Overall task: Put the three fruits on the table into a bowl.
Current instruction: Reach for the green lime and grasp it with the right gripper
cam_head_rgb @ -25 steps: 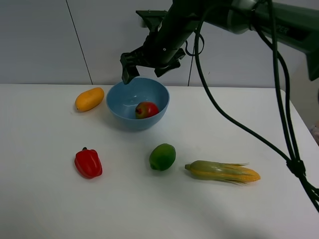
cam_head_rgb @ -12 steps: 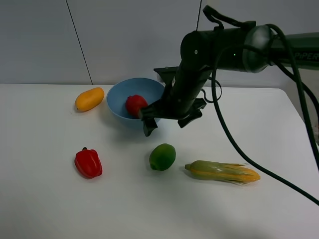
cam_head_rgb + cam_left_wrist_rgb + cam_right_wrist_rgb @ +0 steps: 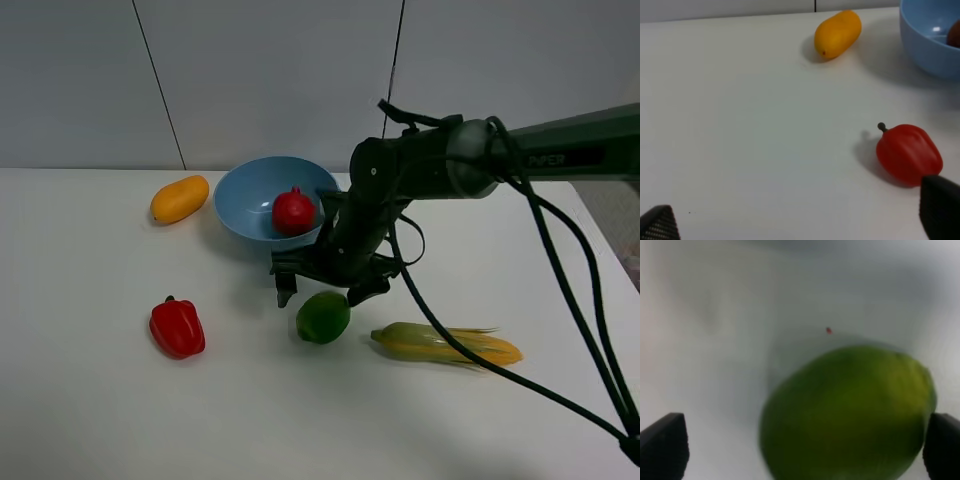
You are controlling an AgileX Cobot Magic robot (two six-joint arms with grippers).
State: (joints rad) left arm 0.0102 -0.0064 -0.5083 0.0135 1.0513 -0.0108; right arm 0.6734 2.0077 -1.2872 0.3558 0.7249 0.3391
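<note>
The right gripper grabs the green lime by its rounded body (image 3: 323,318) next, to add it to the light-blue bowl (image 3: 240,205).
The light-blue bowl (image 3: 240,205) stands at the back of the white table (image 3: 100,400) and holds the red pomegranate (image 3: 293,211). The orange-yellow mango (image 3: 180,199) lies just left of the bowl. The green lime (image 3: 323,317) lies in front of the bowl. My right gripper (image 3: 322,291) is open, low over the lime, with a finger on each side. The right wrist view shows the lime (image 3: 847,412) large between the fingertips (image 3: 662,445). My left gripper (image 3: 800,220) is open and empty; its view shows the mango (image 3: 837,34) and the bowl (image 3: 927,45).
A red bell pepper (image 3: 177,327) lies at the front left and shows in the left wrist view (image 3: 909,154). A husked corn cob (image 3: 445,344) lies right of the lime. The right arm's black cables (image 3: 560,300) hang over the right side of the table.
My right gripper has swung from above the bowl's back rim, forward and down, to just over the lime. The pomegranate has shifted inside the bowl.
</note>
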